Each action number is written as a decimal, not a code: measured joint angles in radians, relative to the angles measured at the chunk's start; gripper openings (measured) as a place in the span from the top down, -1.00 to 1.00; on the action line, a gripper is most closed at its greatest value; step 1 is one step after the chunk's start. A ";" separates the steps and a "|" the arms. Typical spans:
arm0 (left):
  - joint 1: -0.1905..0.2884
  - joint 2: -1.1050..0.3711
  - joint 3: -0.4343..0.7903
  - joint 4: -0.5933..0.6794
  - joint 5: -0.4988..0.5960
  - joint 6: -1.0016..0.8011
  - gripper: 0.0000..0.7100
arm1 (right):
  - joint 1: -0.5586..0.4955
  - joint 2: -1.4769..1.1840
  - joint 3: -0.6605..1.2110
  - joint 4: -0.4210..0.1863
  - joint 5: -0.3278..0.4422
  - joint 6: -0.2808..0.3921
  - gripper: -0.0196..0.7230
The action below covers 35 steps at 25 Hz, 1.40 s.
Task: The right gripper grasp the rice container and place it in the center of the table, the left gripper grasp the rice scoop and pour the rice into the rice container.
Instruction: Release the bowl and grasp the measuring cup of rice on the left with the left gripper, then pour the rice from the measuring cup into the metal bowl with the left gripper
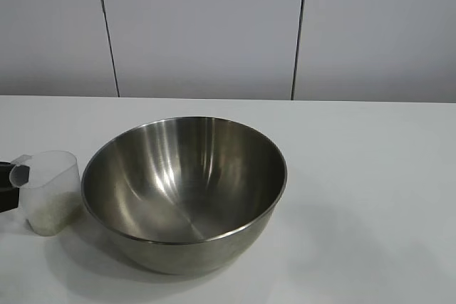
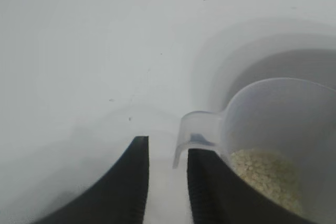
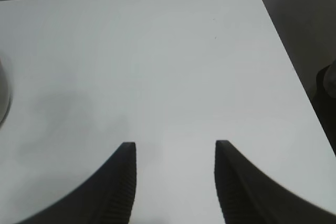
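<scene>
The left gripper takes hold of the rice scoop by its handle (image 1: 21, 161) next, to pour the rice into the steel bowl (image 1: 185, 194).
The rice container (image 1: 184, 194), a big shiny steel bowl, stands empty near the middle of the white table (image 1: 370, 176). The rice scoop (image 1: 50, 190), a frosted plastic cup with rice (image 1: 50, 220) in its bottom, stands close to the bowl's left side. My left gripper (image 1: 7, 181) is at the scoop's handle, at the picture's left edge. In the left wrist view the left gripper (image 2: 168, 146) is open, with a gap showing. The scoop's handle (image 2: 198, 132) lies over one fingertip, and the rice (image 2: 262, 171) shows inside the cup. My right gripper (image 3: 176, 145) is open and empty over bare table.
The bowl's rim (image 3: 3, 98) shows at the edge of the right wrist view, apart from the right gripper. The table's side edge (image 3: 286, 56) and corner are near it, with a dark object (image 3: 328, 87) beyond. A grey panelled wall (image 1: 214, 26) stands behind the table.
</scene>
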 joint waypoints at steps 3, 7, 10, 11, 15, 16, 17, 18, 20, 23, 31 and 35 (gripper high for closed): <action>0.000 0.000 0.000 0.000 0.000 0.000 0.92 | 0.000 0.000 0.000 0.000 0.000 0.000 0.09; 0.000 0.000 0.001 0.000 0.003 0.000 0.97 | 0.000 0.000 0.000 0.000 0.000 0.000 0.09; 0.000 -0.004 0.014 -0.012 0.003 0.000 0.97 | 0.000 0.000 0.000 0.000 0.000 0.000 0.09; 0.000 -0.014 0.020 -0.018 0.003 0.000 0.97 | 0.000 0.000 0.000 0.000 0.000 0.000 0.09; 0.000 -0.088 0.034 -0.039 0.007 0.000 0.97 | 0.000 0.000 0.000 0.000 0.000 0.000 0.09; 0.000 -0.109 0.034 -0.042 0.007 0.000 0.97 | 0.000 0.000 0.000 0.000 0.000 0.000 0.09; 0.000 -0.134 0.034 -0.048 0.007 0.000 0.97 | 0.000 0.000 0.000 0.000 0.000 0.000 0.09; 0.000 -0.165 0.034 -0.054 0.007 0.005 0.97 | 0.000 0.000 0.000 0.000 0.000 0.000 0.09; 0.000 -0.210 0.034 -0.069 0.007 0.015 0.97 | 0.000 0.000 0.000 0.000 0.000 0.000 0.09; 0.000 -0.304 0.033 -0.073 0.022 0.067 0.97 | 0.000 0.000 0.000 0.000 0.000 0.000 0.09; -0.183 -0.627 -0.080 -0.057 0.438 0.277 0.97 | 0.000 0.000 0.000 0.000 0.000 0.000 0.09; -0.340 -0.689 -0.152 -0.070 0.606 0.435 0.97 | 0.000 0.000 0.000 0.000 0.000 0.000 0.09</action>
